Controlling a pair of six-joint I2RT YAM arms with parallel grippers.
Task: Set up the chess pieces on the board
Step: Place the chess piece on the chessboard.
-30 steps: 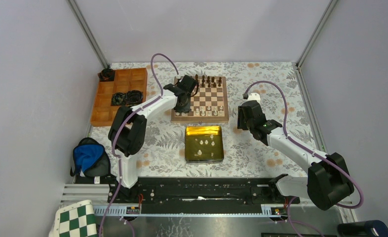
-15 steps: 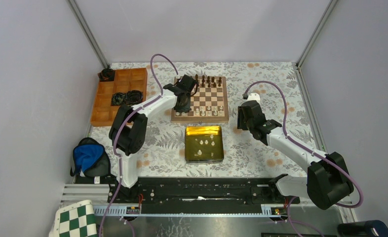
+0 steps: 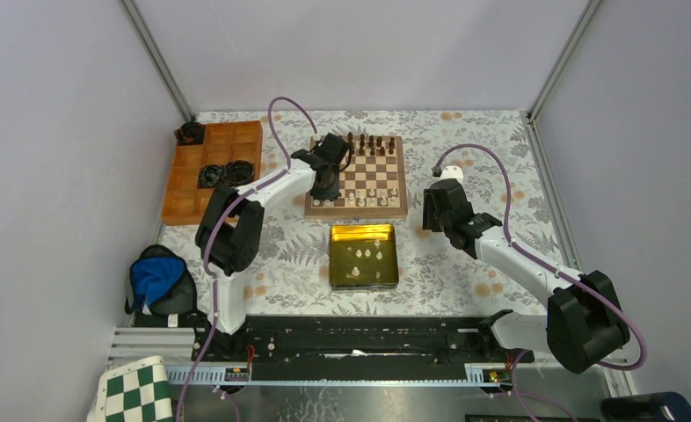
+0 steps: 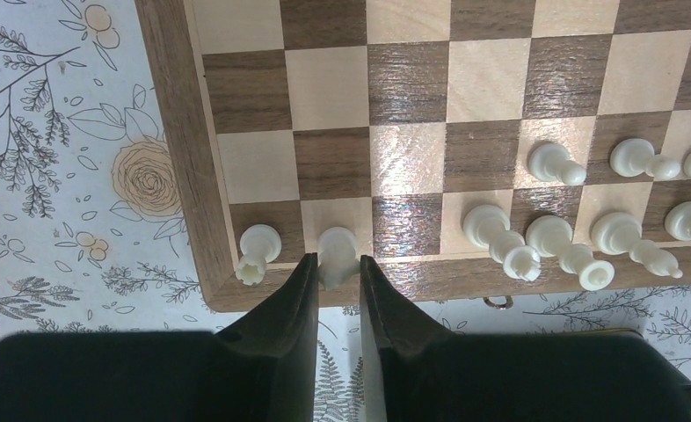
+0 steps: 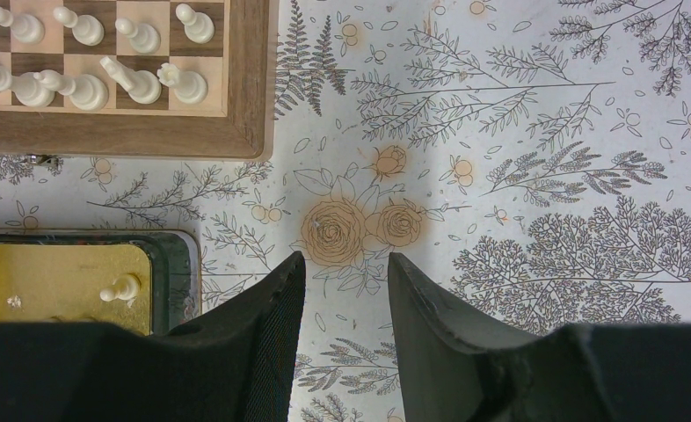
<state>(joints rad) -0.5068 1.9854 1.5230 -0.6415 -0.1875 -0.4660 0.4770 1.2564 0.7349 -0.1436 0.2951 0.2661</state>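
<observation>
My left gripper is ready to open, because the cream-white chess piece is upright over its light square beside the rook.
The board (image 3: pixel 356 212) lies at the back centre of the table. My left gripper (image 4: pixel 336 261) is at its near left corner, shut on a cream-white chess piece (image 4: pixel 337 246) that stands on the second square of the near row. A white rook (image 4: pixel 258 249) stands on the corner square beside it. More white pieces (image 4: pixel 500 236) fill the near rows to the right. My right gripper (image 5: pixel 345 258) hangs open over the floral cloth right of the board, with nothing between its fingers. A few white pieces (image 3: pixel 365 256) lie in the gold tin (image 3: pixel 335 259).
Dark brown pieces (image 3: pixel 370 142) line the board's far row. An orange compartment tray (image 3: pixel 184 189) sits at the back left. A blue bag (image 3: pixel 157 277) lies near the left arm's base, and a green-and-white checkered mat (image 3: pixel 135 391) is at the front left.
</observation>
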